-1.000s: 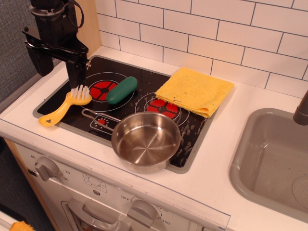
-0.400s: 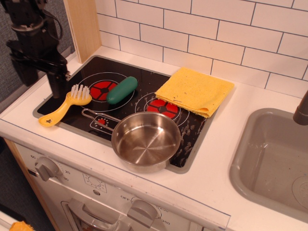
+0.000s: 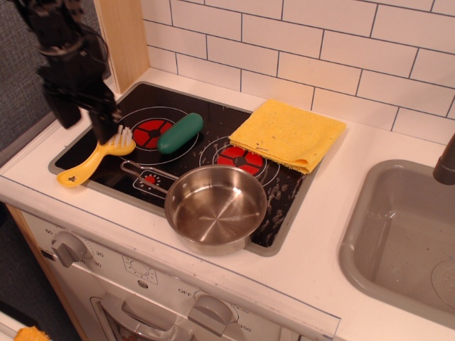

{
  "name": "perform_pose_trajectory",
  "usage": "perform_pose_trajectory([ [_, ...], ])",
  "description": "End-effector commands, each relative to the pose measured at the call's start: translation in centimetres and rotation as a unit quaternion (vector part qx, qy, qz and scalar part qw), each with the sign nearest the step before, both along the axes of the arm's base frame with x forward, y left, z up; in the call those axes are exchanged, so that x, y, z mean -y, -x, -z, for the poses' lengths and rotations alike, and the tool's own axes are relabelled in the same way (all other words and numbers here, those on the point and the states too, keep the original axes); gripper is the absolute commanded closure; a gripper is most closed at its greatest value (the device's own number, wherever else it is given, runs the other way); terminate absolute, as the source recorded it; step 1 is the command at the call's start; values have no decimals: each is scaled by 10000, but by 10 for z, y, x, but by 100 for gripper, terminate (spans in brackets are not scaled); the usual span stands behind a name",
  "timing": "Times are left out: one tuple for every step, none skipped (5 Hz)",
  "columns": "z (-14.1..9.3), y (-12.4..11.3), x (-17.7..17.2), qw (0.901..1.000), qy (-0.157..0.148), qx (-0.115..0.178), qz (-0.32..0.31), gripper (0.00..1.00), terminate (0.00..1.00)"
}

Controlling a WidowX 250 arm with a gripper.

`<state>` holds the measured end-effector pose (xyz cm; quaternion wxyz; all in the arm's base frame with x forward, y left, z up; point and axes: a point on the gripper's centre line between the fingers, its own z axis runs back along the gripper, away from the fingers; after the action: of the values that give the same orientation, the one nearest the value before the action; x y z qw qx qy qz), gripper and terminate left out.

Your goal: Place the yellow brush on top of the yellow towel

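Observation:
I should grab the brush by its bristled head [image 3: 123, 142] next with my gripper. Then I can put the yellow brush on top of the yellow towel [image 3: 288, 133].
The yellow brush [image 3: 91, 163] lies on the left side of the black cooktop [image 3: 186, 160], white bristles up beside the left red burner and handle pointing to the front left. The yellow towel [image 3: 288, 133] lies folded at the cooktop's back right corner, partly on the white counter. My gripper [image 3: 87, 122] is motion-blurred and hangs just above and behind the brush head. Its jaws stand apart and hold nothing, with the right finger [image 3: 106, 126] close to the bristles.
A green pickle-shaped object [image 3: 180, 133] lies between the two red burners. A steel pan [image 3: 217, 207] stands at the cooktop's front, its handle pointing left toward the brush. A grey sink [image 3: 370, 245] is at the right. A wooden post [image 3: 124, 35] and a tiled wall are behind.
My gripper swung left away from the brush head, then came back right and lower toward it. The brush, towel, pan and green object have not moved.

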<state>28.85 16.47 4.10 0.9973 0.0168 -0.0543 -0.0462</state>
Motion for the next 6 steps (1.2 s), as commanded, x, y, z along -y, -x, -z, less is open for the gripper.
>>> perform_pose_trajectory([
  [-6, -11, 32, 9988, 53, 161, 452, 0, 0],
  [11, -12, 24, 9995, -43, -79, 297, 0, 0],
  [31, -11, 6, 9986, -279, -441, 76, 0, 0],
  [44, -9, 0, 9973, -273, -684, 2, 0, 0],
  [41, -10, 7, 9974, -273, -646, 169, 100, 0],
  [14, -13, 7, 9982, -361, -459, 129, 100, 0],
])
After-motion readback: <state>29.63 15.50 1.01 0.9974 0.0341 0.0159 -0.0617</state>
